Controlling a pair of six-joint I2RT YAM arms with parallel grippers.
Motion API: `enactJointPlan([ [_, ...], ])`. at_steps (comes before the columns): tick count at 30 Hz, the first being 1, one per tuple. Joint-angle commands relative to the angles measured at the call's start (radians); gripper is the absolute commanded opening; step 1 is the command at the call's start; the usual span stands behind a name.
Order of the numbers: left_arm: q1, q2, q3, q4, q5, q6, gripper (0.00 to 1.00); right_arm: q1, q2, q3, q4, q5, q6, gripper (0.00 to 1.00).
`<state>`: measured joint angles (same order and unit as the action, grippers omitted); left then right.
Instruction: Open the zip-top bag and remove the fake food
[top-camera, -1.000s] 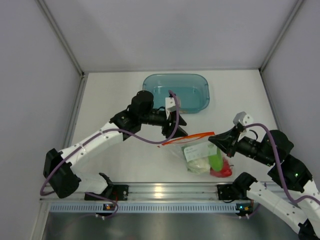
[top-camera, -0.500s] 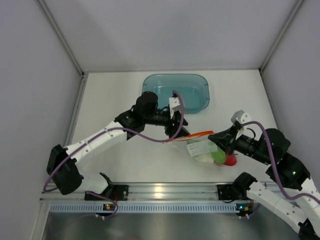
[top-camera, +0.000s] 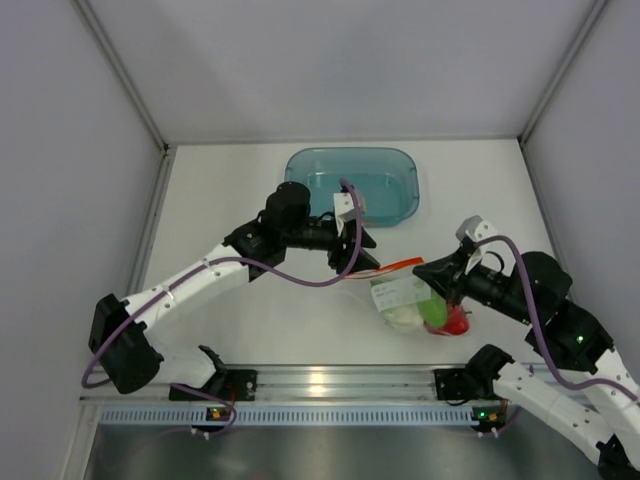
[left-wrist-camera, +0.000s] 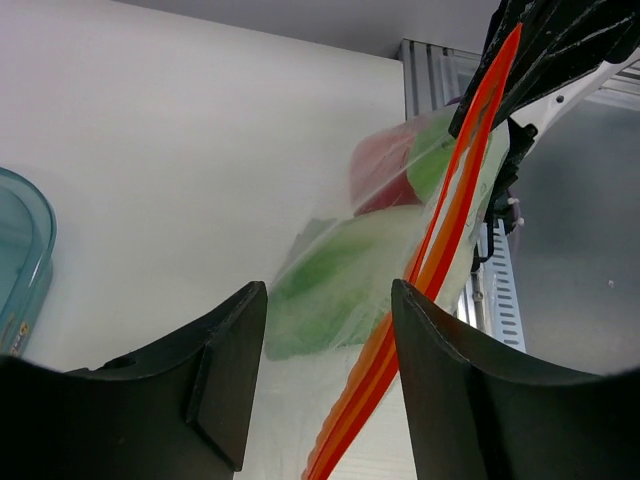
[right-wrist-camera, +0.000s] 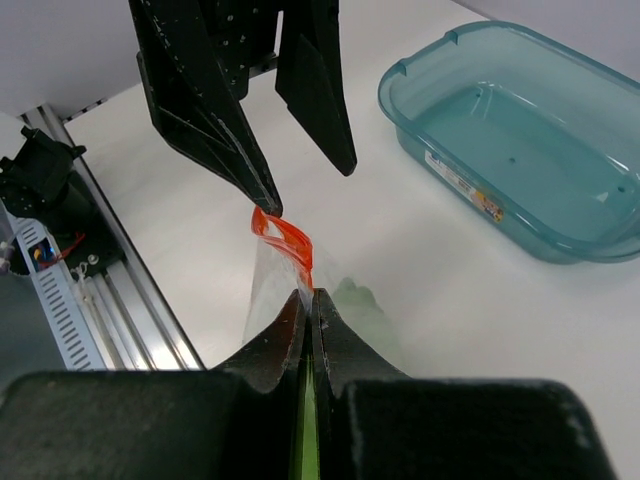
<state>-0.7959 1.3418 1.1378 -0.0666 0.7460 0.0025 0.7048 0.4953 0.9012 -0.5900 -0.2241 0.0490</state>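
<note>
The zip-top bag (top-camera: 405, 298) needs to be opened by my right gripper to remove food, so next my left gripper needs to grab the bag by its orange-red zip's loose end.
The zip-top bag (top-camera: 405, 298) hangs clear and crinkled from my right gripper (top-camera: 432, 273), which is shut on its orange-red zip strip (right-wrist-camera: 300, 255). Inside it the fake food shows: a pale cabbage (top-camera: 402, 315), a green cucumber (top-camera: 434, 310) and a red pepper (top-camera: 459, 321). My left gripper (top-camera: 357, 252) is open at the strip's free end. In the left wrist view the strip (left-wrist-camera: 400, 330) runs between the two fingers (left-wrist-camera: 225, 370), nearer the right one, with green food (left-wrist-camera: 325, 290) and the red pepper (left-wrist-camera: 378, 170) behind the plastic.
A translucent teal bin (top-camera: 352, 185) stands at the back centre, just behind the left gripper; its wall (right-wrist-camera: 455, 175) shows in the right wrist view. The metal rail (top-camera: 320, 382) runs along the near edge. White walls close in the left, right and back.
The bag still hangs bunched from my right gripper. My left gripper has stayed at the strip's free end.
</note>
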Motion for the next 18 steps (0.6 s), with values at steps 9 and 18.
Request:
enactJointPlan([
  [9, -0.003, -0.061, -0.029, 0.056, -0.02, 0.001, 0.59, 0.013, 0.026, 0.007, 0.087, 0.046, 0.015, 0.0],
  [18, -0.003, -0.075, -0.052, 0.054, -0.017, 0.017, 0.58, 0.013, 0.008, 0.004, 0.105, 0.005, 0.015, 0.0],
])
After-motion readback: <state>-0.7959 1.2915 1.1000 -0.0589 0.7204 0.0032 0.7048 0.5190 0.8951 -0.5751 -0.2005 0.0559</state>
